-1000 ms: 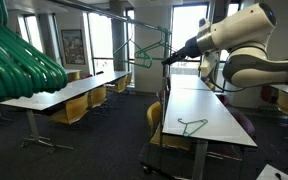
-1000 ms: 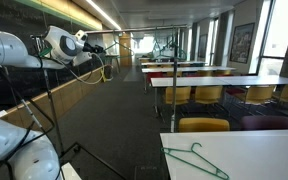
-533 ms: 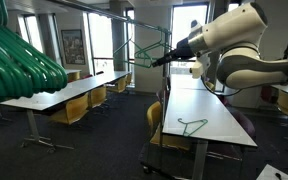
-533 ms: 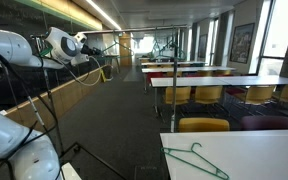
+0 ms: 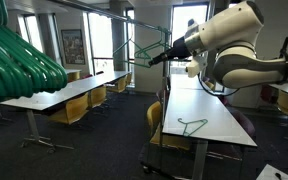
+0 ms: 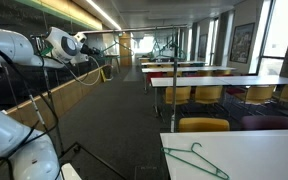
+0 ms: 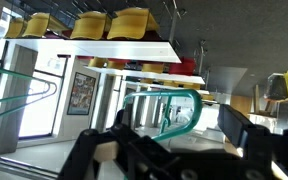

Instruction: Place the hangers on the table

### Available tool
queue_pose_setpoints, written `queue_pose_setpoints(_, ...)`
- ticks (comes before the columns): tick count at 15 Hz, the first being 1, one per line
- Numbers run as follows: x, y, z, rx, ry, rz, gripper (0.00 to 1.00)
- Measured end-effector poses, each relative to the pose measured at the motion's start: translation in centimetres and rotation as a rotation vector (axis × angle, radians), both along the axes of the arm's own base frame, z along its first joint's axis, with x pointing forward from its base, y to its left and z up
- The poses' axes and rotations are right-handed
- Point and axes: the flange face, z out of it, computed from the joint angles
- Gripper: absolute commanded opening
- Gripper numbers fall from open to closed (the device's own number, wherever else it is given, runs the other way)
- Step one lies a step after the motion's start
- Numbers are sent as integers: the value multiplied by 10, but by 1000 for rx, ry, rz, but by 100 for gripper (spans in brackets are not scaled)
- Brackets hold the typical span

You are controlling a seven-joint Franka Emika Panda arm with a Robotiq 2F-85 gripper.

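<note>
The hanger's rounded corner reaches back past my open fingers, with one finger on either side. My gripper needs to close on the hanger now.
A green hanger hangs from a metal rail. My gripper reaches to it from the right, up in the air beside the white table. In the wrist view, which stands upside down, the hanger's rounded corner lies between my jaws. The gripper is open and its fingers stand on either side of the hanger, just starting to close on it. A second green hanger lies flat on the table and also shows in an exterior view. Another hanger hangs at the left of the wrist view.
A blurred green ribbed mass fills the near left. Rows of white tables with yellow chairs stand around, with dark carpet aisles between them. Thin rack poles and cables cross beside the arm.
My arm has moved a little to the left along the rail, bringing the gripper closer around the hanging hanger. The hanger on the table has not moved.
</note>
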Motion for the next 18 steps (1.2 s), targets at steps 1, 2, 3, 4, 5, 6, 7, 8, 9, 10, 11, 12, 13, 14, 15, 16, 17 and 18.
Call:
queue_pose_setpoints(1,1,0,0,0,-1,-2,53)
queue_pose_setpoints(2,1,0,0,0,-1,-3,44)
queue_pose_setpoints(3,2,0,0,0,0,-3,38)
queue_pose_setpoints(4,2,0,0,-1,0,-4,31)
queue_pose_setpoints(5,3,0,-1,-2,0,-6,22)
queue_pose_setpoints(6,3,0,-1,-2,1,-6,15)
queue_pose_setpoints(7,3,0,-2,-3,1,-6,8)
queue_pose_setpoints(8,4,0,-2,-3,2,-6,1)
queue_pose_setpoints(9,4,0,-2,-3,2,-7,0)
queue_pose_setpoints(10,4,0,-2,-2,2,-7,0)
queue_pose_setpoints(11,4,0,-2,-1,3,-9,2)
queue_pose_setpoints(12,5,-1,-2,2,3,-11,2)
queue_pose_setpoints(13,5,-1,-2,2,3,-12,2)
queue_pose_setpoints(14,5,-1,-2,2,3,-13,2)
queue_pose_setpoints(15,6,-2,-2,2,4,-15,2)
queue_pose_setpoints(16,7,-3,-2,2,4,-17,2)
queue_pose_setpoints(17,7,-3,-2,2,4,-18,2)
queue_pose_setpoints(18,7,-4,-1,3,1,-20,2)
